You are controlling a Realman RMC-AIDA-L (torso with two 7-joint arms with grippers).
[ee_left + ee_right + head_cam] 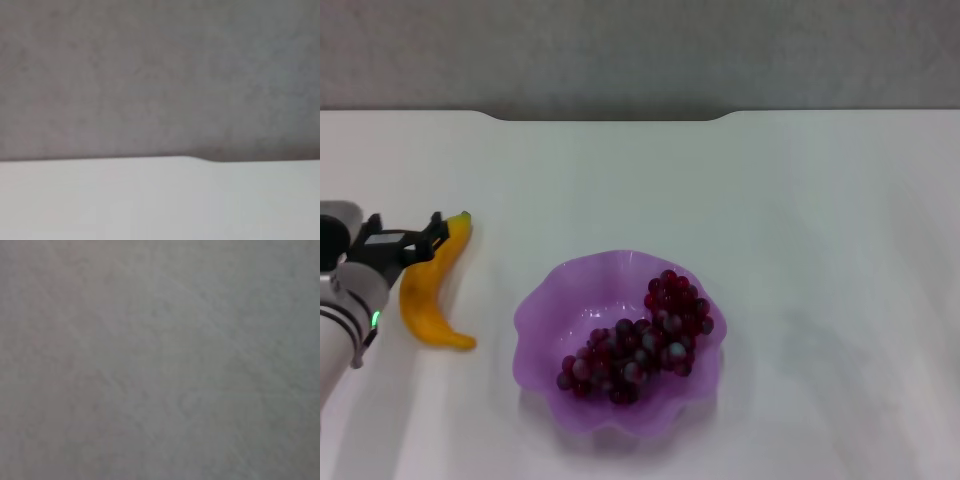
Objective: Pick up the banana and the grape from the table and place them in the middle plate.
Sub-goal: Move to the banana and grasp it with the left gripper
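I need to lower my left gripper before closing on the banana. The gripper's fingers are still above the banana's upper end, which is out of the left wrist view.
The banana lies on the white table, left of the middle plate, its greenish tip pointing to the far side. The grape bunch rests inside the purple scalloped plate, across its middle and right. My left gripper comes in from the left edge and sits at the banana's far end, open, with its black fingers over that end. The left wrist view holds only the table, its notched far edge and the grey wall above it. My right gripper is out of view.
A grey wall rises behind the table's notched far edge. White tabletop stretches to the right of the plate and beyond it. The right wrist view is a plain grey surface with nothing to pick out.
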